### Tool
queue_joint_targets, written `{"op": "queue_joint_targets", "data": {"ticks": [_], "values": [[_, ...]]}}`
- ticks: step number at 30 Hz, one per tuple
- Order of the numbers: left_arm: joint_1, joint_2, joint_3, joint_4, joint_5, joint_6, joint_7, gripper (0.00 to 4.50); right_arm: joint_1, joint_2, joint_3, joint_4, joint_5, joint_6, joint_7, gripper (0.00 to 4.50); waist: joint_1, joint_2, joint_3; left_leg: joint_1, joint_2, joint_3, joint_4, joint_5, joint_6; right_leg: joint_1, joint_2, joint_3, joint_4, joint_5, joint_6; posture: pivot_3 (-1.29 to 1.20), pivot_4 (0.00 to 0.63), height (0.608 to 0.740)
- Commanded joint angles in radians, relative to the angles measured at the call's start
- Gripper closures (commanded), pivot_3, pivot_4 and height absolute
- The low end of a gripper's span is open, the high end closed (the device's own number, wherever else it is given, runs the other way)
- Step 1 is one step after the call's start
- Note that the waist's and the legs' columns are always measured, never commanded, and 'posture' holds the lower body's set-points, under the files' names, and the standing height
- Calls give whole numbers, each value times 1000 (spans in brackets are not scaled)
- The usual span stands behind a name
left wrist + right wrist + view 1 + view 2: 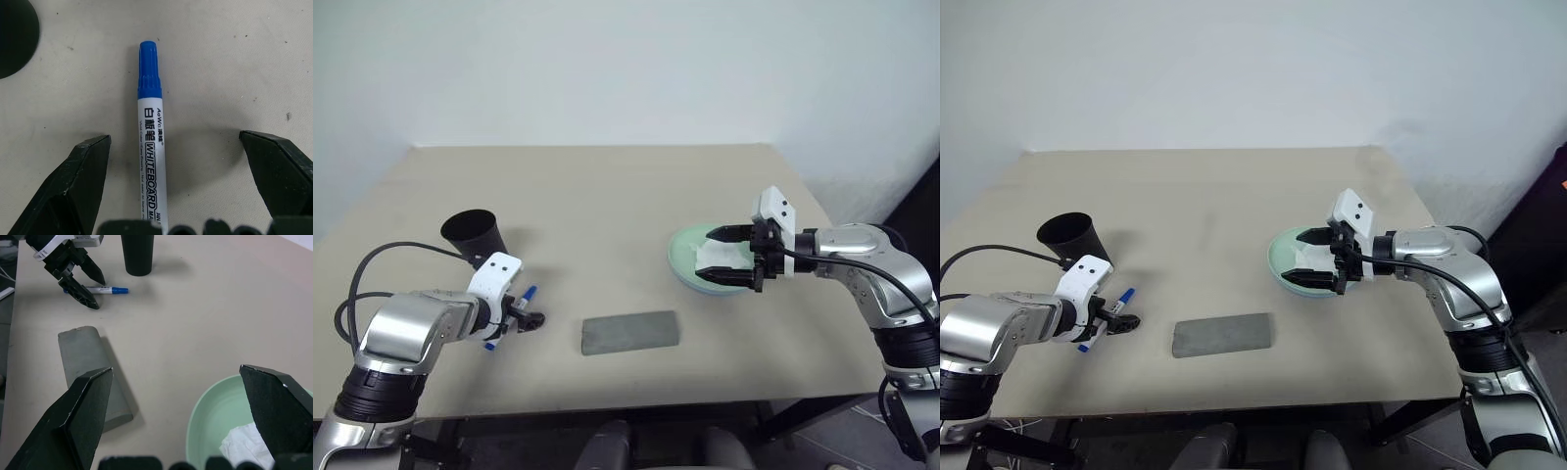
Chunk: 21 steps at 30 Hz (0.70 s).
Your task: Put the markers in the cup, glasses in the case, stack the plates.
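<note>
I should close my left gripper on the marker's body now, because my fingers are beside the marker's white body (pixel 152 152), low over the table.
A white marker with a blue cap (pixel 149 73) lies flat on the table, just in front of the black cup (pixel 470 233). My left gripper (pixel 173 137) points down over the marker, open, one finger on each side of its barrel and neither touching it. The pale green plate (pixel 683 250) sits at the right with a crumpled white tissue (pixel 717 257) in it, and a pale blue rim shows along its near edge. My right gripper (pixel 744 259) hovers open above that plate, holding nothing. The grey case (pixel 629 332) lies shut at the front middle. The glasses are out of view.
The table's front edge runs close in front of the case and under my left arm. Bare tabletop (pixel 607 206) spreads across the middle and back. A pale wall stands beyond the far edge.
</note>
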Motion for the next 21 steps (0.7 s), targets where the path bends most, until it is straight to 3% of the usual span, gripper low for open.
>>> {"op": "queue_joint_targets", "data": {"ticks": [1, 12, 21], "values": [[-8, 8, -7, 18, 14, 18, 9, 577, -23, -8, -20, -15, 0, -14, 2, 0, -1, 0, 0, 0, 0, 0, 0, 0, 0, 0, 0, 0, 0, 0, 0, 0, 0, 704], [-1, 16, -37, 24, 16, 15, 11, 4304, -24, -7, -21, -15, -1, -16, -1, 0, -3, 1, 0, 1, 0, 0, -2, 0, 0, 0, 0, 0, 0, 0, 0, 0, 0, 704], [-17, 40, -69, 26, 42, -68, 4, 4418, -27, -4, -19, -14, -2, -15, -2, 0, -3, 4, -1, 1, 0, 0, -2, 0, 0, 0, 0, 0, 0, 0, 0, 0, 0, 704]]}}
